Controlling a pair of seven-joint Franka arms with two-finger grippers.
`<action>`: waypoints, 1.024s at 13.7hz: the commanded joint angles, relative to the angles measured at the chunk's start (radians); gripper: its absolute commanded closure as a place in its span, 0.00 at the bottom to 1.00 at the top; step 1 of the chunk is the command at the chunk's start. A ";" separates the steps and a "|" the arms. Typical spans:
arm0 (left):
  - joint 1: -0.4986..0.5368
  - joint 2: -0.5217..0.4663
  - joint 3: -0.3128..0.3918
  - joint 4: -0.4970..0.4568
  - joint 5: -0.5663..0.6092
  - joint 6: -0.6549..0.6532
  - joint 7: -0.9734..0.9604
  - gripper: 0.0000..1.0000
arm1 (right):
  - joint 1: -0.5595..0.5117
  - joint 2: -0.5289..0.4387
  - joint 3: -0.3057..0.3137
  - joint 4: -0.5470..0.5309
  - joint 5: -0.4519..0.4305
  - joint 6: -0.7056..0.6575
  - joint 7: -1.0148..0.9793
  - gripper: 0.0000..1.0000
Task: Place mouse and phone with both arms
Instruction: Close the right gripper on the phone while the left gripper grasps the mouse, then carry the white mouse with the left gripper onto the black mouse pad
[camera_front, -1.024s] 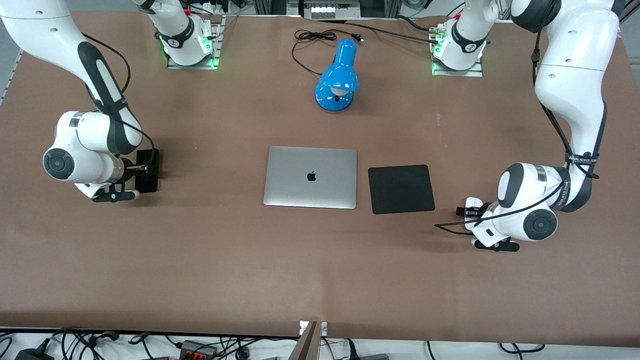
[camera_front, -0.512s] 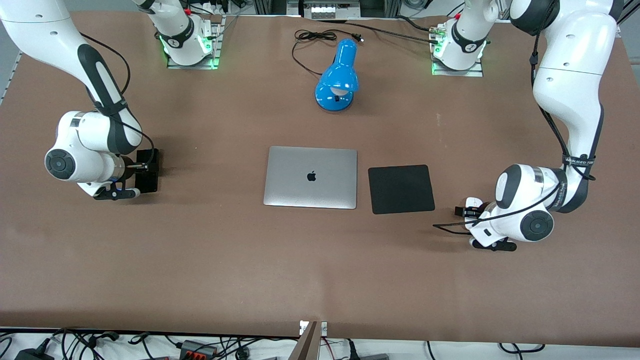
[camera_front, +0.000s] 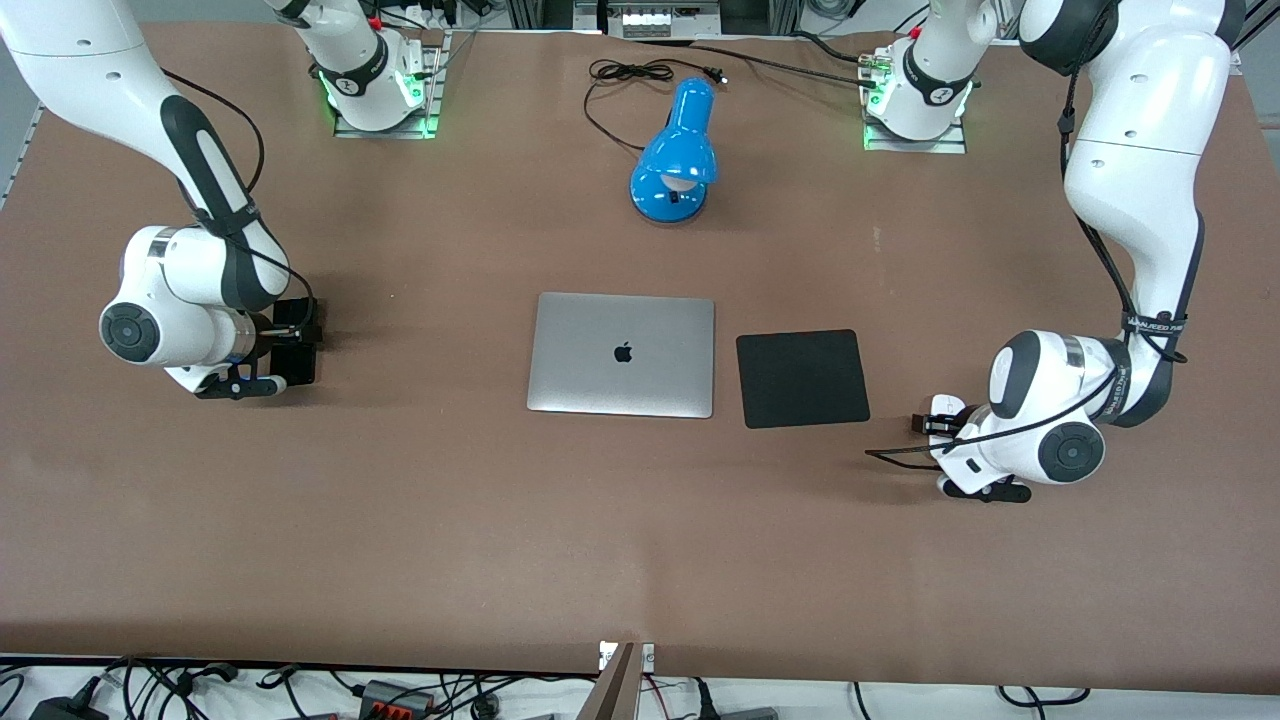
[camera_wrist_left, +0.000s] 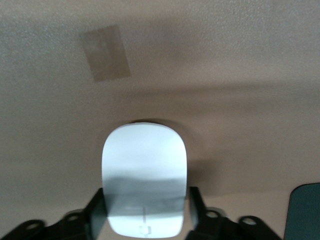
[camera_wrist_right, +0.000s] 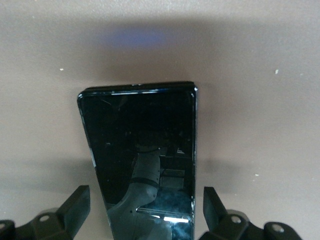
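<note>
The robot's right gripper should next grab the phone by its long side edges, so the black phone's glossy screen (camera_wrist_right: 142, 145) stays free while the gripper places the phone.
The white mouse (camera_front: 945, 405) lies on the table beside the black mat, toward the left arm's end. My left gripper (camera_front: 935, 423) is low over it. In the left wrist view my left gripper (camera_wrist_left: 146, 200) has a finger against each side of the mouse (camera_wrist_left: 145, 170), shut on it. The black phone (camera_front: 298, 366) lies on the table toward the right arm's end. My right gripper (camera_front: 292, 338) is low over it. In the right wrist view my right gripper (camera_wrist_right: 145, 200) is open, with a gap on each side of the phone (camera_wrist_right: 142, 145).
A closed silver laptop (camera_front: 622, 353) lies mid-table with a square black mat (camera_front: 802, 378) beside it, whose corner shows in the left wrist view (camera_wrist_left: 306, 212). A blue desk lamp (camera_front: 677, 152) and its cable lie farther from the camera. A tape patch (camera_wrist_left: 105, 53) is on the table.
Both arms have shifted slightly: the right wrist moved a little toward the laptop over the phone, and the left wrist moved a little down. Mouse and phone stay in place.
</note>
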 joint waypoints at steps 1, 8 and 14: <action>0.005 0.008 -0.004 0.023 0.024 -0.009 0.021 0.47 | -0.004 0.001 0.006 -0.009 0.007 0.010 0.002 0.00; -0.061 -0.015 -0.021 0.053 0.014 -0.096 0.002 0.50 | -0.004 0.019 0.004 -0.005 0.005 0.016 0.001 0.00; -0.144 -0.029 -0.045 0.044 -0.058 -0.141 -0.011 0.48 | -0.007 0.035 0.004 0.004 0.001 0.016 -0.001 0.00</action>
